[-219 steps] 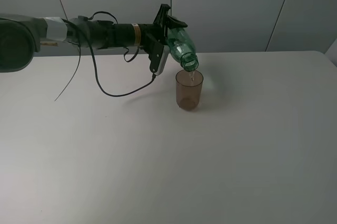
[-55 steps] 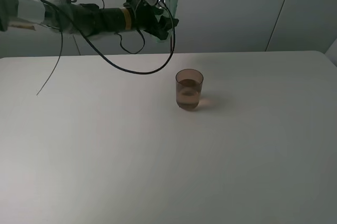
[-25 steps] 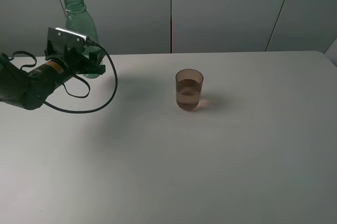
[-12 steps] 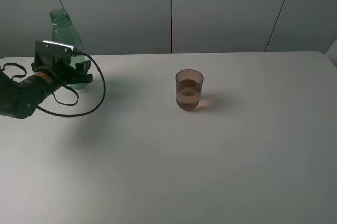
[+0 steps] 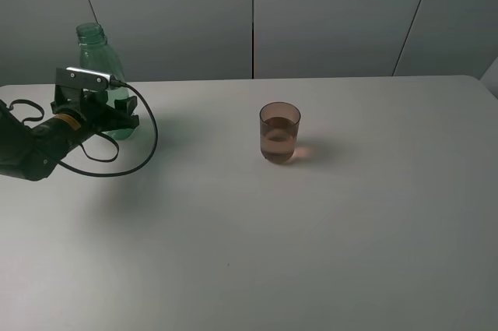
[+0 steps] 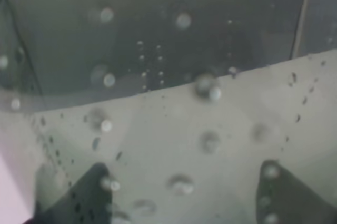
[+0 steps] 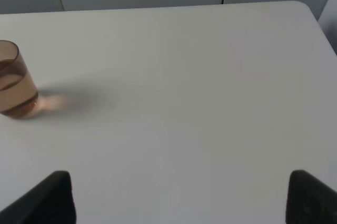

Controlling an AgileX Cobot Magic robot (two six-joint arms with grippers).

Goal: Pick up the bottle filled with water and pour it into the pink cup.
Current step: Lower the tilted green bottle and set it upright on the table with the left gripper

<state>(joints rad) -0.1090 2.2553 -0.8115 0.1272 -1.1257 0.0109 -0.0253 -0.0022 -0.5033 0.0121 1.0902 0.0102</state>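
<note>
The left gripper needs to open, because the green bottle's base (image 5: pixel 121 134) meets the white tabletop under the bottle's upright body and the bottle would stay standing.
The green bottle (image 5: pixel 97 66) stands upright at the table's far left, and its base looks at or just above the surface. My left gripper (image 5: pixel 115 117) is shut on its lower body. In the left wrist view the bottle's wet wall (image 6: pixel 174 76) fills the frame between my left gripper's (image 6: pixel 187 197) dark fingertips (image 6: pixel 92 192). The pink cup (image 5: pixel 279 132) stands near the table's middle, about half full of water, well to the right of the bottle. It also shows in the right wrist view (image 7: pixel 13 84). My right gripper (image 7: pixel 181 203) is open and empty.
The white table (image 5: pixel 311 237) runs to a grey panelled wall (image 5: pixel 327 12) at the back. A black cable (image 5: pixel 144 152) loops from the left arm over the table beside the bottle. The table's right rear corner (image 7: pixel 308 5) shows in the right wrist view.
The left arm poured water into the cup, then carried the upright bottle away to the far left and lowered it. In the last half second it shifted only slightly. The cup has stayed put.
</note>
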